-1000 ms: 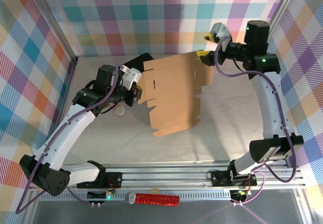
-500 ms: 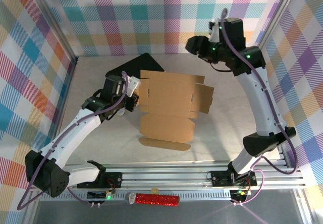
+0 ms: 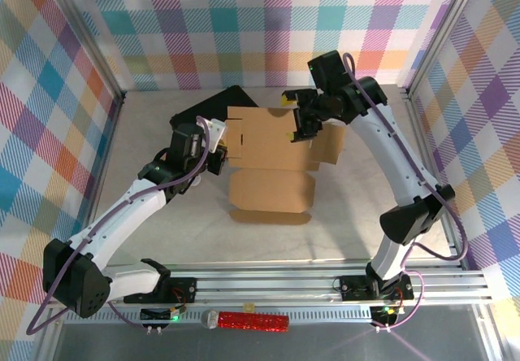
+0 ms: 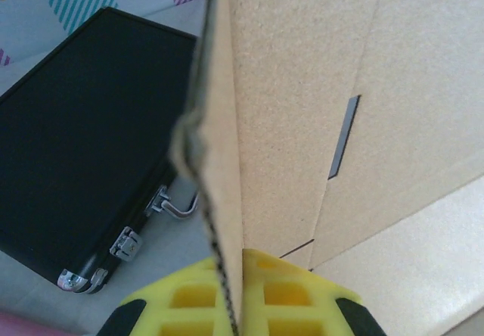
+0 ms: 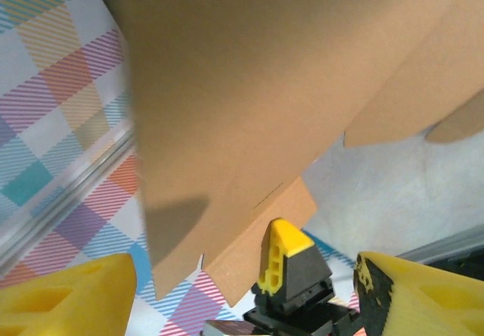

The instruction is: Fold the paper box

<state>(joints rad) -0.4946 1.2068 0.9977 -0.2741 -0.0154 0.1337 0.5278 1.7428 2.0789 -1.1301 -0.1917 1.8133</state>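
Observation:
The paper box's far edge (image 3: 278, 109) (image 5: 141, 188) will be grabbed next by my right gripper, with one finger on each side of the paper box. The side flaps then stay free to fold.
The paper box (image 3: 268, 162) is a flat brown die-cut sheet with flaps, held up over the table's middle. My left gripper (image 3: 218, 148) is shut on its left edge. In the left wrist view the sheet's edge (image 4: 219, 162) runs down between the two yellow fingers (image 4: 291, 294), which press on it. My right gripper (image 3: 297, 119) hovers over the sheet's far edge, open. In the right wrist view its yellow fingers (image 5: 64, 298) stand wide apart below the brown sheet (image 5: 257, 86), with no cardboard between them.
A black hard case (image 3: 213, 106) with a metal handle (image 4: 178, 209) lies at the back left, partly under the sheet. Checked walls close in the back and both sides. A red glittery object (image 3: 253, 322) lies on the near rail (image 3: 268, 284).
The sheet has dropped from a raised, tilted pose to lie lower and flatter. My right arm swung from the far right corner leftward over the sheet's far edge. The left grip has held.

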